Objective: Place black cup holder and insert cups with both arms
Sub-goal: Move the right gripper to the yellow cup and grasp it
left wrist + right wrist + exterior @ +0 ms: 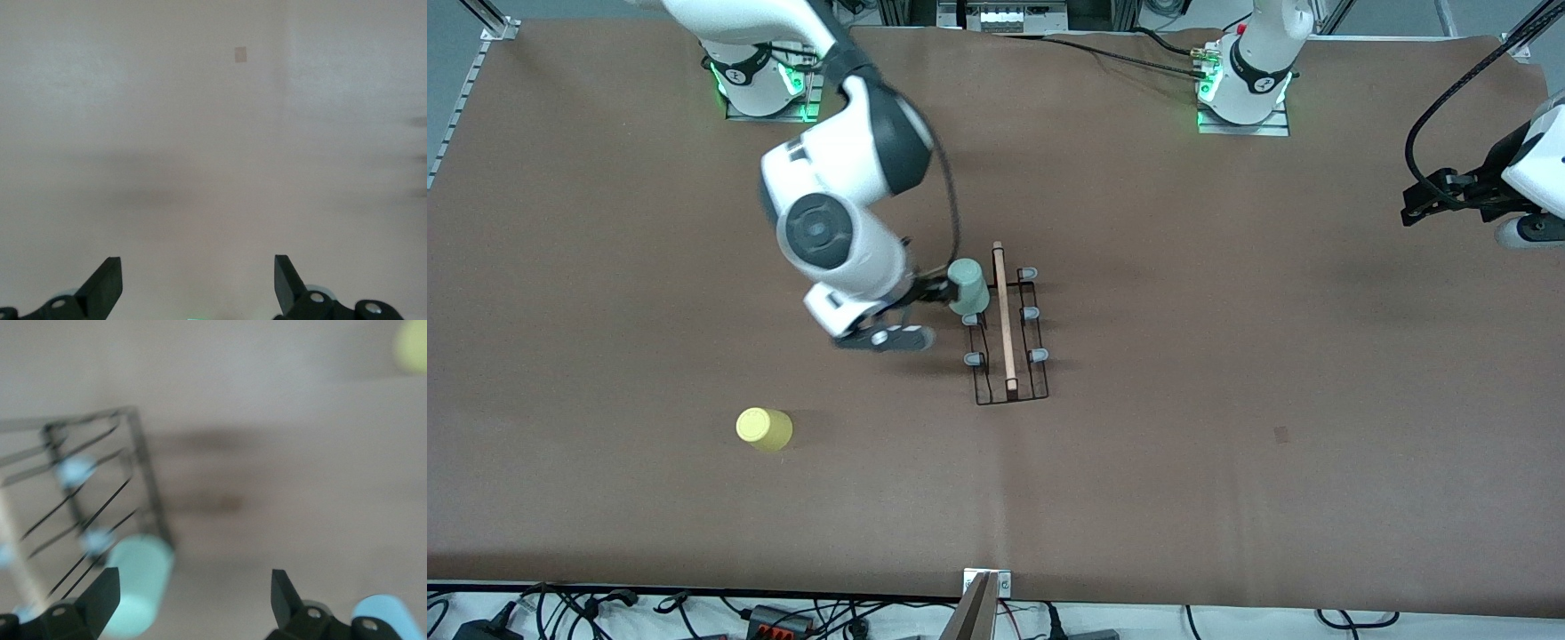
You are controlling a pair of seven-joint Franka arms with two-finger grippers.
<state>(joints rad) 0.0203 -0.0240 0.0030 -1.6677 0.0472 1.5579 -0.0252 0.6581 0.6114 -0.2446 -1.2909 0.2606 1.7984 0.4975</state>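
Note:
My right gripper grabs the yellow cup by its closed base end (755, 426) next, to place the cup on the black cup holder (1009, 336).
The black cup holder (1009, 336) stands mid-table with its wooden rod handle (1004, 320) on top; it also shows in the right wrist view (100, 493). A mint green cup (967, 286) sits over its peg farthest from the front camera, on the right arm's side. My right gripper (935, 290) is open and empty right beside that cup (137, 583), which lies next to one finger, not between them (193, 577). A yellow cup (764, 428) lies on the table nearer the front camera (413, 343). A light blue cup (388, 617) shows only in the right wrist view. My left gripper (1416, 206) waits open and empty (198, 263) over the left arm's end of the table.
The brown table cover (1227, 400) runs to all edges. A small dark mark (1281, 434) lies on it toward the left arm's end. Cables and a plug strip (774, 618) lie off the table's near edge.

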